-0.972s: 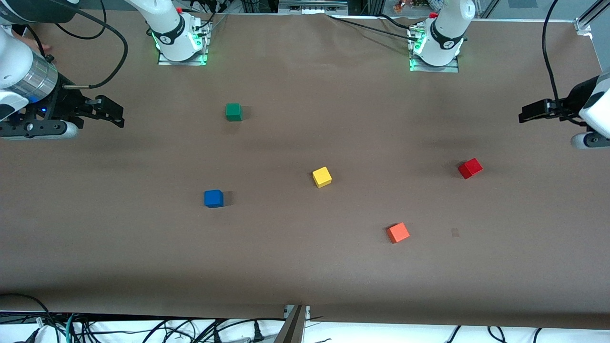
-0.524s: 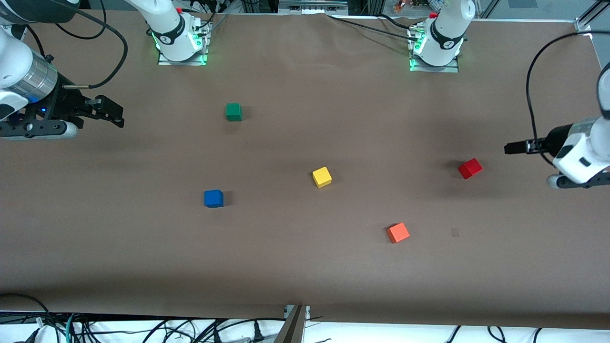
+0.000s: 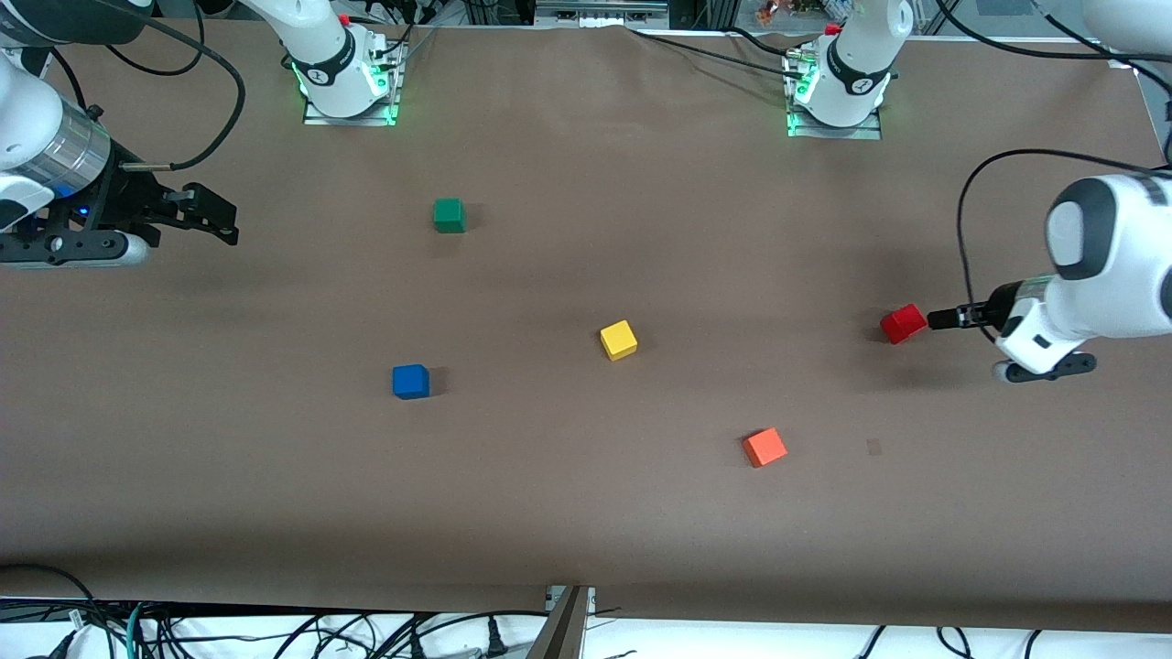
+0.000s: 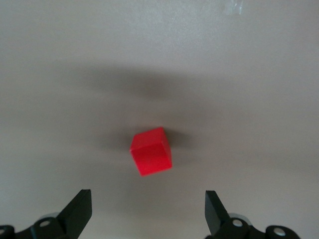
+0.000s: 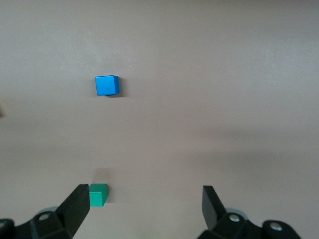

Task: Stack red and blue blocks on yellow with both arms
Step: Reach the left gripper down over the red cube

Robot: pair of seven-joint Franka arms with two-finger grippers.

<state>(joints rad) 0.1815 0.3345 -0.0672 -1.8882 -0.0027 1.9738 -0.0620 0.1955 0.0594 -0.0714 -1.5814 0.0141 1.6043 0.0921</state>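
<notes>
The red block should go on the yellow block (image 3: 617,340), so next I should grab it by its opposite sides with my left gripper.
The red cube (image 3: 904,323) sits on the brown table toward the left arm's end, and it also shows in the left wrist view (image 4: 151,151). My left gripper (image 3: 943,318) is still well above the table near it, open and empty (image 4: 148,199); the cube lies ahead of the fingertips, not between them. The yellow cube (image 3: 619,340) sits mid-table. The blue cube (image 3: 411,381) sits toward the right arm's end and shows in the right wrist view (image 5: 106,85). My right gripper (image 3: 215,218) waits open and empty (image 5: 144,196) above the table's right-arm end.
A green cube (image 3: 449,215) sits farther from the front camera than the blue one and shows by a finger in the right wrist view (image 5: 98,194). An orange cube (image 3: 765,447) lies nearer to the front camera than the red and yellow cubes.
My left gripper has come down and in from the table's end to near the red cube, still well above the table. The right arm and all cubes have not moved.
</notes>
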